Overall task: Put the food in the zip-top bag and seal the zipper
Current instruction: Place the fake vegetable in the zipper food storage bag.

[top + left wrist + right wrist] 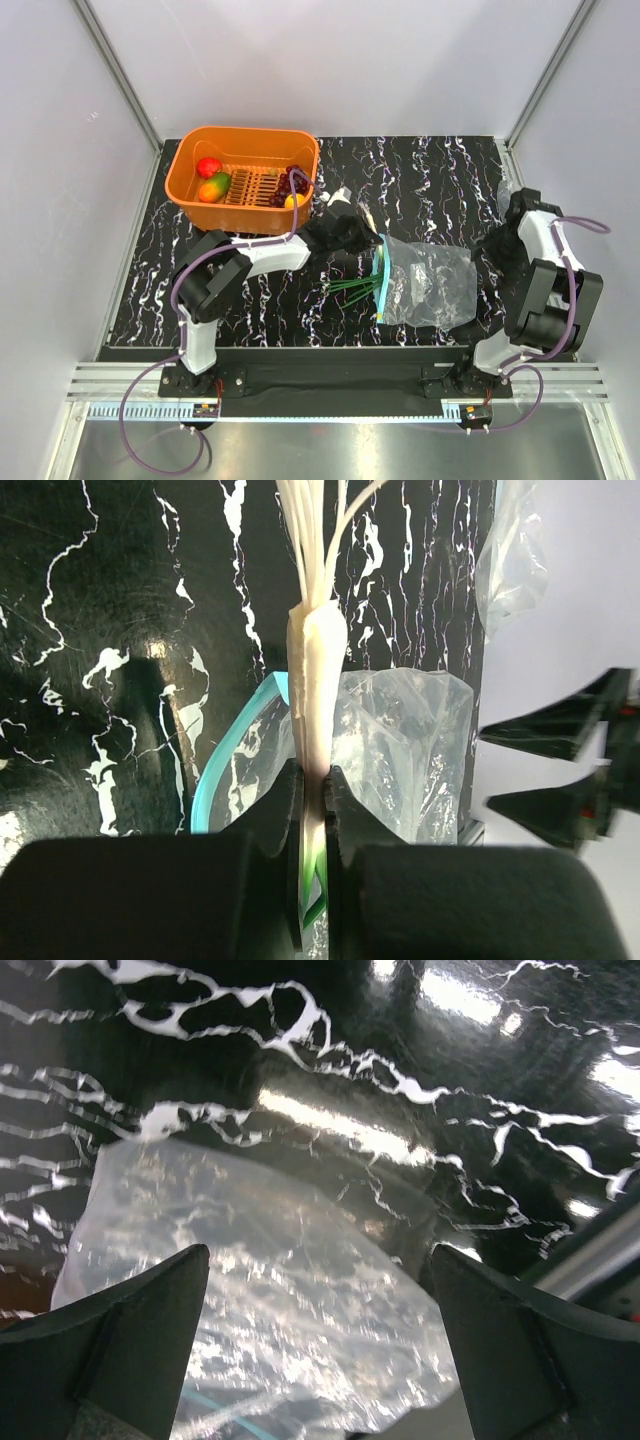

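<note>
My left gripper holds the chive bunch [317,670] and should move it about 7 cm to the right, toward the bag, and lower it about 3 cm before letting go. If I opened now, the bunch would lie across the bag's opening, with its leaves outside the zipper.
The clear zip-top bag [432,285] lies flat mid-table, its teal zipper [381,285] on the left side. My left gripper [345,235] hovers at the bag's mouth, shut on the chive bunch [317,670]. The bunch's pale root end sticks out past the fingers, and green leaves [352,286] fan out by the zipper [214,772]. The leaves are outside the bag. My right gripper [320,1255] is open above the bag's [260,1280] far end, holding nothing. Apple [208,166], mango [214,187], lemon [294,200] and grapes [294,180] sit in the basket.
The orange slotted basket [190,150] stands at the table's back left. The right arm [545,280] is folded up at the table's right edge. Grey enclosure walls ring the black marbled tabletop [420,175].
</note>
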You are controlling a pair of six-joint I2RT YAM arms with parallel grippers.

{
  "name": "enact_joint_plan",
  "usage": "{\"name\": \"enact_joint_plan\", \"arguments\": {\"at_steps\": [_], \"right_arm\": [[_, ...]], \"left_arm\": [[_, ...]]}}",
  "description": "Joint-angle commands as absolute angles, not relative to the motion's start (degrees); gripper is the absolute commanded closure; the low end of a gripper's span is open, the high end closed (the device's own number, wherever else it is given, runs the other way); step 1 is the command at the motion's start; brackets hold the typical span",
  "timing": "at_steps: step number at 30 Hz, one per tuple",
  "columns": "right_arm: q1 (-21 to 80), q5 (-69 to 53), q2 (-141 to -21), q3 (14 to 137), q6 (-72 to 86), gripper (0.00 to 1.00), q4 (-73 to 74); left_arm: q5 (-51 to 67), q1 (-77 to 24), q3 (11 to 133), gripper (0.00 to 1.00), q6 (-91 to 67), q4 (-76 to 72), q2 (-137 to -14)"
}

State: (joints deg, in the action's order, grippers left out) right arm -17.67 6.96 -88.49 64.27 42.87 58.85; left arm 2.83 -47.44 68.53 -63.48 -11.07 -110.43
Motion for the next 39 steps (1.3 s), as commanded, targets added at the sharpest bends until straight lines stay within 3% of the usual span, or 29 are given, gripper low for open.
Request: {"name": "enact_joint_plan", "arguments": {"at_steps": [1,9,16,21,28,39], "right_arm": [[-19.77,5.99,-86.57,60.39,48.16,0.0,48.62],[-19.6,-4.21,-80.25,47.3,53.61,0.0,36.84],[-15.74,-5.45,-77.52,45.71,53.88,0.01,36.04],[-13.54,-8.26,-78.57,46.14,51.6,0.06,35.95],[-11.17,-9.49,-76.47,45.88,47.29,0.23,36.56],[-6.95,-9.76,-78.58,47.9,41.66,0.24,38.49]], "left_arm": [[4.04,-47.11,70.84,1.0,-65.56,-13.18,-111.0],[5.18,-46.93,72.6,1.0,-72.31,-12.92,-113.29],[6.5,-46.67,72.33,1.0,-82.61,-11.96,-114.61],[7.91,-46.67,74.35,1.0,-85.34,-11.52,-116.27],[7.64,-46.93,79.36,1.0,-80.95,-5.36,-119.26],[9.41,-49.48,86.21,1.0,-78.58,-0.19,-125.07]]}}
